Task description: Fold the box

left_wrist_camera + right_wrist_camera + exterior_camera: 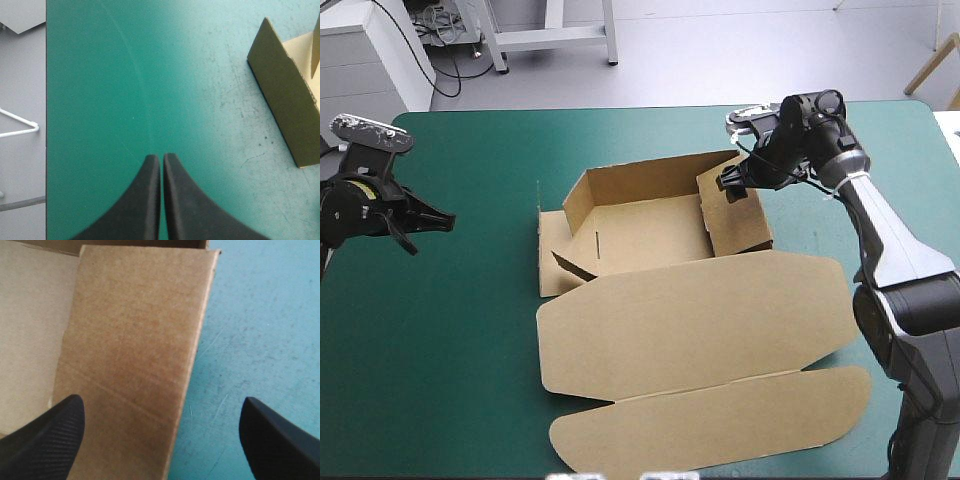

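My right gripper grabs the brown box's side by the top edge [196, 350] next, to hold the box in shape for folding.
The brown box [650, 235] lies in the middle of the table as an open tray. Its back wall and right wall [740, 215] are raised, and the left side sits lower with a flap folded in. The lid [700, 320] lies flat toward the near edge. My right gripper [732, 183] hovers open over the right wall's far end. In the right wrist view, the gripper [161, 401] straddles that wall panel [135, 340]. My left gripper [446, 222] is shut and empty, well left of the box. In its own view the left gripper [162, 157] points at bare cover, with a box corner [290, 105] off to one side.
Bare teal-green cover [450, 340] stretches from the left gripper to the box. The table's edge [46, 100] runs close beside the left gripper, with grey floor beyond it. A strip of cover [260, 340] lies outside the right wall.
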Robot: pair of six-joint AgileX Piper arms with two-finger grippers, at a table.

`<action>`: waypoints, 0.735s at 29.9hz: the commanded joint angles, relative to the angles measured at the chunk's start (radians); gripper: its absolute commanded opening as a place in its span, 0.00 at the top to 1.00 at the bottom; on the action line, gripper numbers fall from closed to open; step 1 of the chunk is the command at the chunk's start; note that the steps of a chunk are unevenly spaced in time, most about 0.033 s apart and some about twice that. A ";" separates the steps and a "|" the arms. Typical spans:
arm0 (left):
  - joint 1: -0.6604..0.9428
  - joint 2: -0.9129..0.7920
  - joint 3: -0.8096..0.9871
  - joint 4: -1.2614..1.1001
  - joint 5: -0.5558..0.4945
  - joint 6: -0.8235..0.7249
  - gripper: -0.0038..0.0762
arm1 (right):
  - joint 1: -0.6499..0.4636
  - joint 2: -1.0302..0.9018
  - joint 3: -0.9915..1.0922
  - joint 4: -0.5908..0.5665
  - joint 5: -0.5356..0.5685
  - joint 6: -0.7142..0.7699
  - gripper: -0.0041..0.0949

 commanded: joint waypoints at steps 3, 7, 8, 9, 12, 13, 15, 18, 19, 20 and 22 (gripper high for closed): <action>-0.001 -0.020 -0.024 0.003 -0.048 -0.010 0.95 | -0.002 0.008 -0.026 0.018 -0.030 0.000 0.19; -0.001 -0.020 -0.024 0.003 -0.040 -0.010 0.95 | -0.002 0.029 -0.026 0.033 -0.030 0.000 0.26; -0.001 -0.020 -0.024 0.003 -0.040 -0.010 0.95 | -0.002 0.031 -0.026 0.037 -0.030 0.000 0.30; -0.001 -0.020 -0.024 0.003 -0.040 -0.010 0.95 | -0.002 0.034 -0.026 0.038 -0.030 0.000 0.33; -0.001 -0.020 -0.024 0.003 -0.038 -0.010 0.95 | -0.002 0.038 -0.026 0.040 -0.030 0.000 0.46; -0.001 -0.020 -0.024 0.003 -0.038 -0.010 0.95 | -0.002 0.040 -0.026 0.040 -0.030 0.000 0.51; -0.001 -0.020 -0.024 0.003 -0.038 -0.010 0.95 | -0.002 0.044 -0.026 0.040 -0.030 0.000 0.61; -0.001 -0.020 -0.024 0.003 -0.032 -0.010 0.95 | -0.002 0.044 -0.026 0.043 -0.030 0.004 0.74; -0.001 -0.020 -0.024 0.003 -0.030 -0.010 0.95 | -0.002 0.044 -0.026 0.043 -0.030 0.004 0.78; -0.001 -0.020 -0.024 0.003 -0.029 -0.010 0.95 | -0.002 0.044 -0.026 0.043 -0.030 0.004 0.81; -0.001 -0.020 -0.024 0.003 -0.025 -0.010 0.95 | -0.002 0.044 -0.026 0.043 -0.030 0.011 0.89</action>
